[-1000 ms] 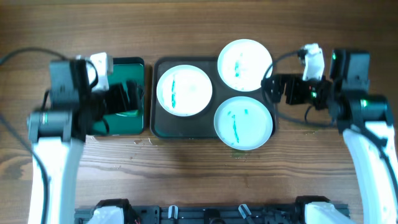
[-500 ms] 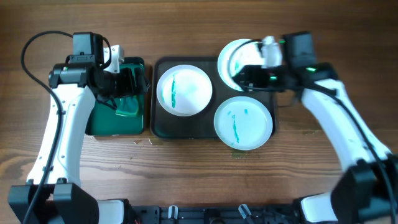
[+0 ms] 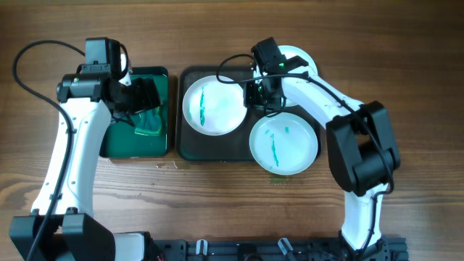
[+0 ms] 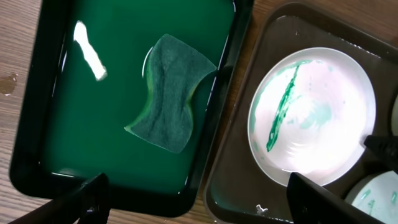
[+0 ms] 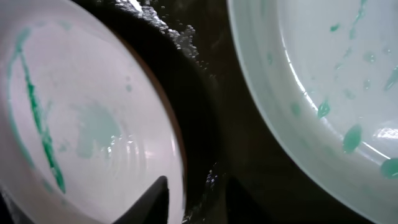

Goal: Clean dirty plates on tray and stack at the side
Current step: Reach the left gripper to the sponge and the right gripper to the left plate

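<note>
My left gripper picks up the green sponge by its narrow middle next, leaving its wide ends free, to wipe plates with the sponge.
Three white plates with teal streaks lie on the dark tray point(image 3: 190, 148): one at the left point(image 3: 210, 109), one at the front right point(image 3: 284, 145), and one at the back right point(image 3: 297, 56) partly under my right arm. My right gripper point(image 3: 255, 98) is low at the left plate's right rim. In the right wrist view its fingers point(image 5: 157, 198) straddle that rim point(image 5: 181, 168), narrowed but with a gap showing, and it is closing. My left gripper point(image 4: 199, 196) hangs open above the bright green tray point(image 4: 56, 143), over the green sponge point(image 4: 171, 93).
The green tray point(image 3: 116, 145) holds green water and stands against the dark tray's left side. A second plate point(image 5: 323, 74) lies close to the right of my right gripper. Bare wood table point(image 3: 217, 203) runs along the front and back.
My right arm has swung left from the back right plate to the left plate's right rim, and its jaws have narrowed. The left gripper has stayed over the green tray, closing slightly.
</note>
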Motion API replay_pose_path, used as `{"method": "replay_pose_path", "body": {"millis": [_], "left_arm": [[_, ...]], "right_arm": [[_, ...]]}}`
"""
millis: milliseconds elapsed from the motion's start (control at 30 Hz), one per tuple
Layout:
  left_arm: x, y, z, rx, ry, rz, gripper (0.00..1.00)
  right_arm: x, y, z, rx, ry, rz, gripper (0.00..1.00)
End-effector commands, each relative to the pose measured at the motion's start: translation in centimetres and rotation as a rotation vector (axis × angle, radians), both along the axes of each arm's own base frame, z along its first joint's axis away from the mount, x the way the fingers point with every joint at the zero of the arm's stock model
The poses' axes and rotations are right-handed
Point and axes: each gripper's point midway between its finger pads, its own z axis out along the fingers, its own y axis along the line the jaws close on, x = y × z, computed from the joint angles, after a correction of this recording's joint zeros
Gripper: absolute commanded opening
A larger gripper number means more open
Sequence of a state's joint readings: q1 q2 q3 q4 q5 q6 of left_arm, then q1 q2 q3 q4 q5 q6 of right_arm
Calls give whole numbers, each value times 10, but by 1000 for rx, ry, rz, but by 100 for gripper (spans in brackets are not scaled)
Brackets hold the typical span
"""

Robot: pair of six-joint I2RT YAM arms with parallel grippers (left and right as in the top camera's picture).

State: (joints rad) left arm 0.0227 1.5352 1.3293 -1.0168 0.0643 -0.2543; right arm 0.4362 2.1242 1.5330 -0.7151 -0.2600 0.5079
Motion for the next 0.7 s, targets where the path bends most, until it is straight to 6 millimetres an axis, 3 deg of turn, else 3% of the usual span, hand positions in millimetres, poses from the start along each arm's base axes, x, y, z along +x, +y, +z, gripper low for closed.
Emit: {"method": "replay_pose_path", "body": {"millis": [0,267,333,467,533,667], "left_arm": [[5,10,4,32,-12,40,90],[10,10,-20,31,52,39,92],[12,10,-30,31,77,38,91],[18,10,-51,37,116,12,88],[23,10,-62,48,125,-28,83],[28,10,-85,64,164,-95,63]], "right_arm": [[7,6,-5,-9,-20,-17,24],[6,18,-24,-7,-11,-12,13],[5,17,-31,-14,5,-18,4],[4,17,-33,-17,10,-18,4],[4,17,-33,-17,11,-17,4],[3,17,-34,-19,9,-8,4]]}}
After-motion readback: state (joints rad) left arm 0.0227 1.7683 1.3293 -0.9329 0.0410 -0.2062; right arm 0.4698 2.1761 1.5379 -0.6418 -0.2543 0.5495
